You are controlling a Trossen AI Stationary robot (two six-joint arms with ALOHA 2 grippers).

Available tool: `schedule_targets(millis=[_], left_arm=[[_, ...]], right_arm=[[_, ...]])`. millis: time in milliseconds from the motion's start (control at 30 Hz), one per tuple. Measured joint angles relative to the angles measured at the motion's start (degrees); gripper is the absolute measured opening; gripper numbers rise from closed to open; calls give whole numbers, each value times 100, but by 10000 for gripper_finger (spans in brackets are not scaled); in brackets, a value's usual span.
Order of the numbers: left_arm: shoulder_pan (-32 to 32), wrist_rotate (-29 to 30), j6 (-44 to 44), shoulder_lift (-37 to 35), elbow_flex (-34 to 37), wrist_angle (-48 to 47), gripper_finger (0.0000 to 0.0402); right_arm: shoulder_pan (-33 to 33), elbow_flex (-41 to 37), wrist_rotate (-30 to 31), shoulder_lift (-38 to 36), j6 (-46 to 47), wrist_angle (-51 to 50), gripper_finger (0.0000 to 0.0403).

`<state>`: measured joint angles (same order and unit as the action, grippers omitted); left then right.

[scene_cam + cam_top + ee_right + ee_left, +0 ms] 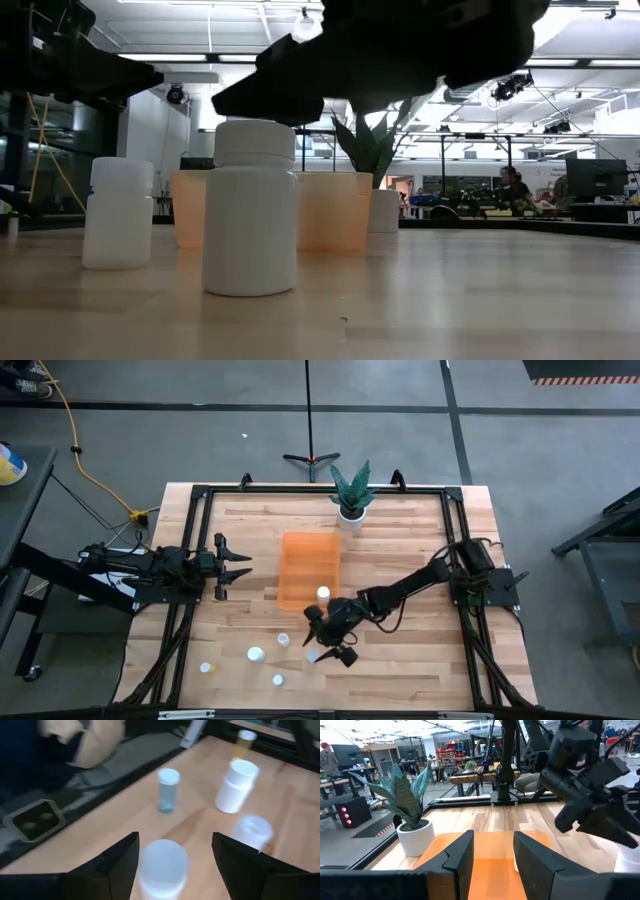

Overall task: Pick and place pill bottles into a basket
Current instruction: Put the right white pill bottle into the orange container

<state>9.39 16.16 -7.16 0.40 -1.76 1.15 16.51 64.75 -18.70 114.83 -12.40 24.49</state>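
I need to grab the white pill bottle by its cap end (311,654) with my right gripper next, so that I can put it into the orange basket (308,565).
The orange basket (308,565) lies mid-table, with one white pill bottle (323,593) standing at its near end. My right gripper (326,647) is open just near of the basket, low over the table. In the right wrist view its fingers (120,860) stand on either side of a white-capped bottle (162,865) with a gap on each side. That bottle also shows in the high view (313,656). More bottles stand on the table at the near left (283,640), (256,654), (277,681), (206,669). My left gripper (237,565) is open and empty, left of the basket.
A white pot with a green plant (351,510) stands at the far edge behind the basket. A black frame (200,495) runs round the table. In the low view, two bottles (250,205), (118,212) stand in front of the basket (330,210).
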Motion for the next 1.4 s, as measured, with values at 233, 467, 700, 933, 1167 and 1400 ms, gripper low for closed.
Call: schedule_targets(millis=[233,467,700,933,1167,1400], left_arm=[[0,0,7,0,0,0,172],[0,0,7,0,0,-2,172],[0,0,4,0,0,-2,172],[0,0,-2,-2,0,-2,172],[0,0,-2,-1,0,-2,172],[0,2,-2,0,0,-2,172]], right_arm=[[67,0,17,0,94,-228,241],[177,0,204,63,54,-339,240],[149,1,412,186,42,-247,240],[149,2,375,292,43,-46,235],[149,2,352,302,74,-59,215],[149,2,354,302,54,-40,176]])
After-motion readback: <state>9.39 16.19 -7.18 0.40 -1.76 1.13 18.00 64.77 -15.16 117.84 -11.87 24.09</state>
